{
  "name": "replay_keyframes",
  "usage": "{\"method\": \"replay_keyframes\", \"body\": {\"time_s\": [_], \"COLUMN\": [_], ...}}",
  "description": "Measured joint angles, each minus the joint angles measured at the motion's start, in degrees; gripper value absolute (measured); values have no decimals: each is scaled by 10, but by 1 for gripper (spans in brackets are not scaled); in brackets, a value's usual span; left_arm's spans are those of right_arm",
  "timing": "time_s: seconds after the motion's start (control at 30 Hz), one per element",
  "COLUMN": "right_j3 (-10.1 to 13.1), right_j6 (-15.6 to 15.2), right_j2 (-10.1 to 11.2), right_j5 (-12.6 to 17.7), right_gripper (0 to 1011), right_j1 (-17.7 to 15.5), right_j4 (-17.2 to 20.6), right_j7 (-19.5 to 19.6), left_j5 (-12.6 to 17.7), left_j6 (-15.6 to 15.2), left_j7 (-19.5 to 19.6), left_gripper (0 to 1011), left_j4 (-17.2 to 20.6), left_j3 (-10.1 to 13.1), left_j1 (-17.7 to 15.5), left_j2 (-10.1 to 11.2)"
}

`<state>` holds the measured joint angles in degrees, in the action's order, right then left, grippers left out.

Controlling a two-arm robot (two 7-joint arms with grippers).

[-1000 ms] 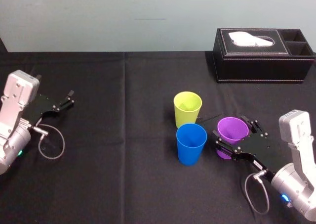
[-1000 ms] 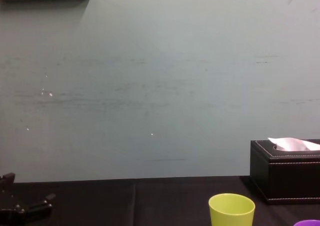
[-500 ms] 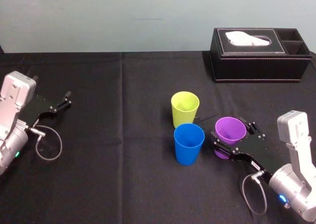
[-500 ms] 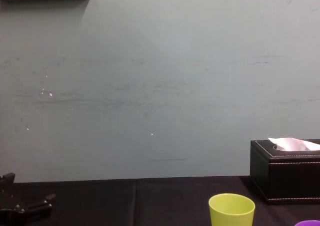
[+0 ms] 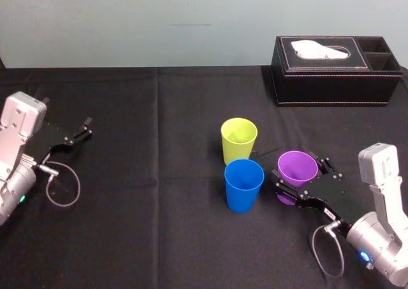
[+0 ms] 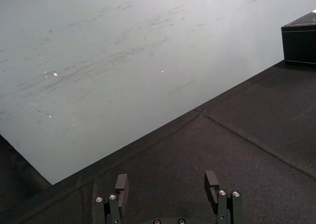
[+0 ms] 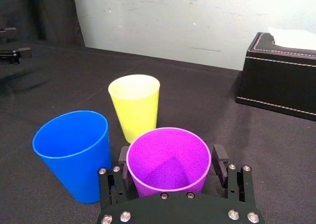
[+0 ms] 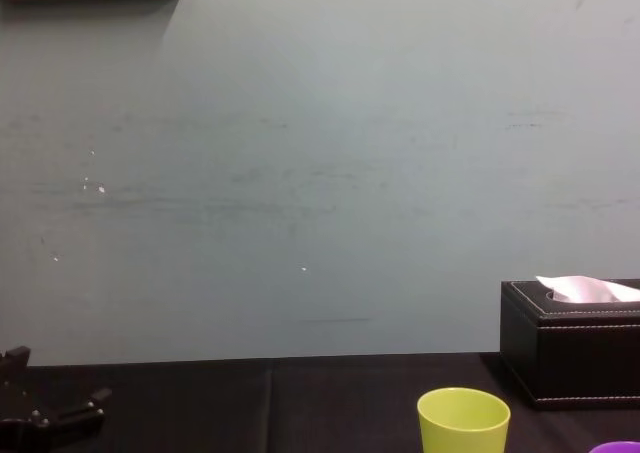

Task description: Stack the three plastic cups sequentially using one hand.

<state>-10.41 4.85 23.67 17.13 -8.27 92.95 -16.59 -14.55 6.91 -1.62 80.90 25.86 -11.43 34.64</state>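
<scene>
The purple cup needs to be stacked inside the yellow-green cup [image 7: 135, 105]. My right gripper will next grab the purple cup by its outer side below its rim [image 7: 143, 187].
Three plastic cups stand upright and apart in the middle of the black table. The yellow-green cup [image 5: 239, 140] is farthest back, the blue cup [image 5: 243, 184] is in front of it, and the purple cup [image 5: 298, 172] is to their right. My right gripper [image 5: 301, 174] is open, with one finger on each side of the purple cup [image 7: 168, 159]. In the right wrist view the fingers [image 7: 123, 158] sit close beside its wall, with the blue cup [image 7: 74, 152] and the yellow-green cup [image 7: 135, 105] beyond. My left gripper [image 5: 85, 128] rests open and empty at the table's far left.
A black tissue box [image 5: 338, 72] stands at the back right, well behind the cups. Bare black cloth [image 5: 153, 174] lies between the left gripper and the cups. A grey-green wall rises behind the table's far edge.
</scene>
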Motion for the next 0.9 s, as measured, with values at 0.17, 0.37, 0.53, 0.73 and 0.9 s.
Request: {"method": "replay_keyframes", "body": {"time_s": [0.17,0.37,0.53,0.73,0.9], "right_j3": [-1,-1,-1,4,15], "right_j6": [0,0,1,1,-3], "right_j2": [1,1,1,0,-1], "right_j5": [0,0,0,-3,-11], "right_gripper": [932,794,757,744,744], "right_j1": [0,0,1,-1,7], "right_j4": [0,0,0,4,8], "right_j7": [0,1,1,1,-2], "left_j5": [0,0,0,0,0], "left_j6": [0,0,0,0,0], "left_j7": [0,0,0,0,0], "left_gripper": [1011,1011,1011,1011,1011], "left_j4": [0,0,0,0,0], "left_j3": [0,0,0,0,0], "left_j1": [0,0,0,0,0], "left_j2": [0,0,0,0,0]}}
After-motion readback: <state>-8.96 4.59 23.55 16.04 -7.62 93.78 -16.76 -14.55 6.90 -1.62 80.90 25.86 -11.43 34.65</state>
